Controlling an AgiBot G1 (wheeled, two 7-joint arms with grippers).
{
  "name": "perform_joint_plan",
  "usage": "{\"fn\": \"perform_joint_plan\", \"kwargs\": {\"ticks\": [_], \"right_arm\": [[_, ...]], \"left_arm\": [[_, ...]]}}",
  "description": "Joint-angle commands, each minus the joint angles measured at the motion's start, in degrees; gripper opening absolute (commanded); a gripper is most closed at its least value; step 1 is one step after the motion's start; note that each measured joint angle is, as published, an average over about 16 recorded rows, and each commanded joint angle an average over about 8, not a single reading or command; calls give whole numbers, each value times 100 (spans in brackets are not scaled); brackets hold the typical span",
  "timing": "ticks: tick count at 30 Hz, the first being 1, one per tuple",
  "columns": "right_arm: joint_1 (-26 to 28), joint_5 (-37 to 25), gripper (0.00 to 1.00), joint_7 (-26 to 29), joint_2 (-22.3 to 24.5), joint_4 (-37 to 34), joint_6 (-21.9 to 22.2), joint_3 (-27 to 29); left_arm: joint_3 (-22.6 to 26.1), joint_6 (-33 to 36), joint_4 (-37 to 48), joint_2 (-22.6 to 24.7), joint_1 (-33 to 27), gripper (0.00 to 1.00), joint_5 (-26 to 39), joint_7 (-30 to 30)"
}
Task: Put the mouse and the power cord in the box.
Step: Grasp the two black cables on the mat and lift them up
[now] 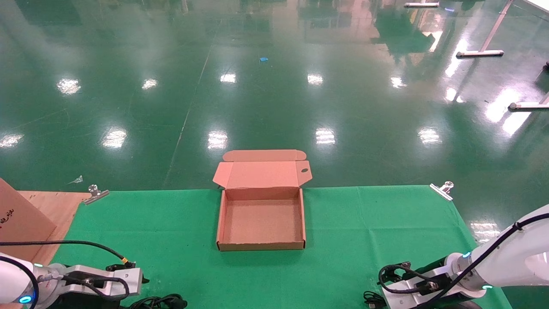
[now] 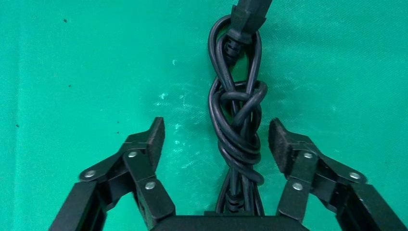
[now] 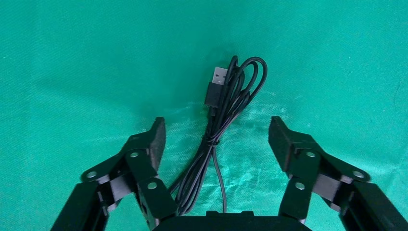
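Note:
The power cord is bundled long and has a thick plug at one end (image 2: 249,18), so I should grab it next with my left gripper around its wrapped middle (image 2: 241,142).
The box (image 1: 260,246) lies open on the green cloth in the middle, lid tipped back and nothing inside. The power cord (image 2: 238,115), a knotted bundle of thick black cable, lies on the cloth between the spread fingers of my left gripper (image 2: 216,137), which is open and not touching it. In the head view the power cord (image 1: 159,302) shows at the near edge beside the left arm. My right gripper (image 3: 216,137) is open over the mouse's thin bundled cable (image 3: 226,108) with its USB plug (image 3: 216,86). The mouse's body is hidden.
A green cloth (image 1: 369,223) covers the table, held by metal clips at the far left (image 1: 95,194) and far right (image 1: 442,190) corners. A brown cardboard sheet (image 1: 19,223) leans on bare wood (image 1: 55,206) at the left. Beyond lies a glossy green floor.

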Motion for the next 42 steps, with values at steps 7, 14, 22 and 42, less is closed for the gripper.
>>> {"fn": "perform_joint_plan", "kwargs": {"ticks": [7, 14, 22, 42], "right_arm": [[8, 9, 0, -56, -24, -61, 15, 6], [0, 33, 0, -93, -40, -93, 37, 24], [1, 71, 0, -128, -23, -126, 41, 50], [1253, 517, 0, -112, 272, 145, -834, 363]], "left_arm": [[4, 25, 12, -39, 14, 0, 6, 22], [13, 74, 13, -58, 39, 0, 19, 52], [16, 170, -1, -29, 52, 0, 23, 81], [-16, 1085, -243, -68, -999, 0, -24, 72]]}}
